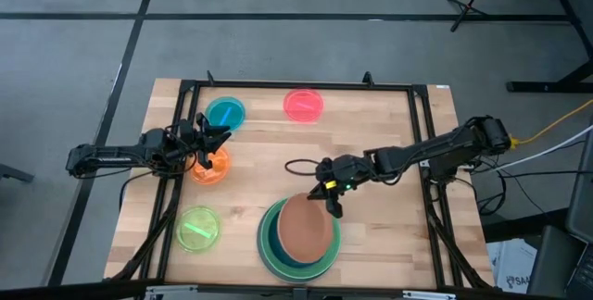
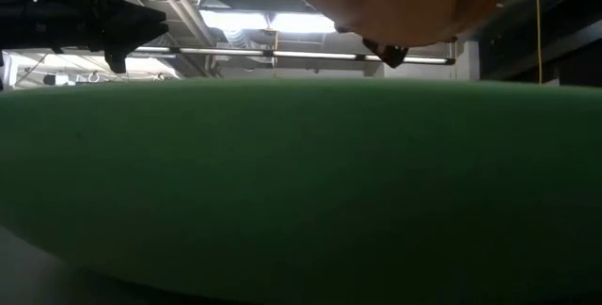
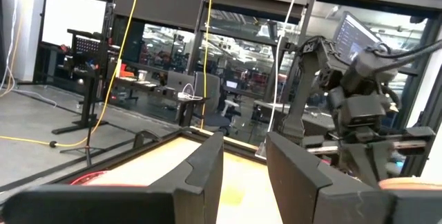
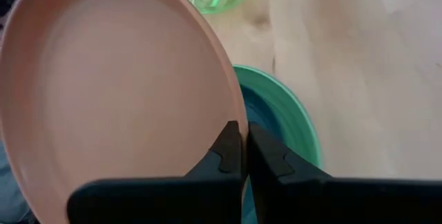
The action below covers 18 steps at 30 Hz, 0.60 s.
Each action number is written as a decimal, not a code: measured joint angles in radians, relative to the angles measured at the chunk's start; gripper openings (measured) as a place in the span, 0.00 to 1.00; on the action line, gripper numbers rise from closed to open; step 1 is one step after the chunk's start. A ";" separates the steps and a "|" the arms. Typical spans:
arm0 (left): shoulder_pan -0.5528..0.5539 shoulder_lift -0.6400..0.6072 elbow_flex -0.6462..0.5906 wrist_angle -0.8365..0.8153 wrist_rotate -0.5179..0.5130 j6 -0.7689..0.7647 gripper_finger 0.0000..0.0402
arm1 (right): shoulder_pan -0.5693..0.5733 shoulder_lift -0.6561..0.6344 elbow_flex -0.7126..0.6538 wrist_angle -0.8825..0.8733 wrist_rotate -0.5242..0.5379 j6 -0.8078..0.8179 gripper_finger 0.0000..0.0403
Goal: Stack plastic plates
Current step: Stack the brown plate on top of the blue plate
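The terracotta plate hangs tilted and off-centre over the dark teal plate (image 1: 276, 243) (image 4: 260, 112), so my right gripper lowers and levels it, before opening.
My right gripper (image 1: 328, 200) is shut on the terracotta plate (image 1: 304, 229), held over a stack near the table's front edge. The stack shows a light green plate (image 1: 266, 244) with a dark teal plate (image 4: 257, 117) in it; I make out no grey plate. My left gripper (image 1: 211, 148) is open and level, above the small orange plate (image 1: 209, 168) at the left, and I see no touch. The blue plate (image 1: 225, 112), pink plate (image 1: 303, 105) and lime plate (image 1: 198, 229) lie flat on the table. My right gripper pinches the terracotta plate's rim (image 4: 233, 117) between its two fingers, on the plate's far right side. The fingers slant down from the table's far right. The low view shows the terracotta plate (image 2: 395, 4) lifted above the green plate (image 2: 301, 183).
A dark cable loop (image 1: 298, 166) sticks out from my right arm's wrist, above the table between the two arms. A black frame (image 1: 296, 85) runs around the wooden table top. Bare wood lies at the table's middle and right.
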<state>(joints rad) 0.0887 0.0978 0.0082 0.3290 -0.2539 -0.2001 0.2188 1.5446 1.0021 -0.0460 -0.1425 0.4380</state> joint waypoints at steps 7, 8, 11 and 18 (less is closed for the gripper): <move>0.000 0.000 0.000 0.000 0.000 0.000 0.26 | 0.006 0.069 0.037 -0.007 0.000 0.002 0.00; 0.000 0.000 0.000 0.000 0.000 0.000 0.26 | 0.006 0.078 0.037 -0.008 0.000 0.005 0.00; 0.000 0.000 0.000 0.000 0.000 0.000 0.26 | 0.006 0.098 0.037 -0.009 0.000 0.008 0.00; 0.000 0.000 0.000 0.000 0.000 0.000 0.26 | 0.006 0.147 0.037 -0.011 -0.008 0.010 0.00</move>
<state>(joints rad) 0.0890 0.0978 0.0082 0.3290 -0.2539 -0.2002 0.2249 1.6912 1.0393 -0.0566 -0.1507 0.4480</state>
